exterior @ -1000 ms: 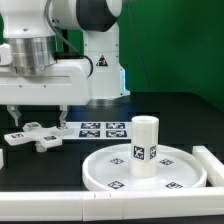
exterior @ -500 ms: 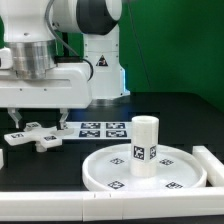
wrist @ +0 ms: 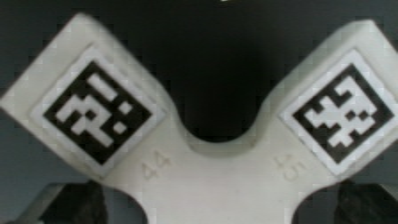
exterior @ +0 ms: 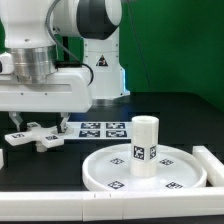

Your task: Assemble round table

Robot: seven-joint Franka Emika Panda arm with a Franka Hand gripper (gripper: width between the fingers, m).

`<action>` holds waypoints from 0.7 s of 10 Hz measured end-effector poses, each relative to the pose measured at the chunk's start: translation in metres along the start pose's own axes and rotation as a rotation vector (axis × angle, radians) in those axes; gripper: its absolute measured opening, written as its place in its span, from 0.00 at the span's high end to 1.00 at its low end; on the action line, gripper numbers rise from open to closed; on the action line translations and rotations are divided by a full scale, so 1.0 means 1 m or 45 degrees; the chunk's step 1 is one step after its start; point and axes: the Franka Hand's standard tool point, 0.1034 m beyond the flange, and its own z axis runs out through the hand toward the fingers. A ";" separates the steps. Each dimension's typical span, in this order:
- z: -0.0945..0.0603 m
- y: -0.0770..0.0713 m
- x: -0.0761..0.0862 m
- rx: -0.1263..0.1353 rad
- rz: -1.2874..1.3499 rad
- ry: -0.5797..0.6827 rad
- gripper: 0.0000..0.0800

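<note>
The centre of the cross-shaped foot has my gripper's fingers reaching down on either side of it, so my gripper should close on the foot now.
The cross-shaped foot (exterior: 36, 134) lies flat on the black table at the exterior view's left, markers up. My gripper (exterior: 40, 123) hangs right over it, open, one finger (exterior: 15, 121) on each side of it, not closed on it. In the wrist view the foot (wrist: 214, 150) fills the frame, two marked arms spreading away, and my gripper (wrist: 217, 208) straddles its centre with dark fingertips (wrist: 75, 205) at the sides. The rimmed disc top (exterior: 100, 172) lies at the front right. The short cylindrical leg (exterior: 146, 145) stands upright in its middle.
The marker board (exterior: 95, 129) lies flat behind the disc, next to the foot. A long white edge bar (exterior: 60, 203) runs along the front and another (exterior: 214, 165) at the right. The robot base (exterior: 100, 60) stands at the back.
My gripper has come down closer to the cross-shaped foot, still open. The foot, disc and leg have not moved.
</note>
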 end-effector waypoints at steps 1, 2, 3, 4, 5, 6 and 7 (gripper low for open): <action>0.001 0.000 0.000 0.000 0.000 -0.002 0.19; 0.001 0.000 -0.001 -0.001 0.000 -0.004 0.19; 0.002 0.000 -0.001 -0.001 0.000 -0.005 0.19; 0.002 0.000 -0.001 -0.001 0.000 -0.006 0.19; 0.003 0.000 -0.002 -0.001 0.000 -0.009 0.19; 0.004 0.000 -0.002 -0.002 0.000 -0.012 0.19; 0.005 0.000 -0.003 -0.002 0.000 -0.014 0.23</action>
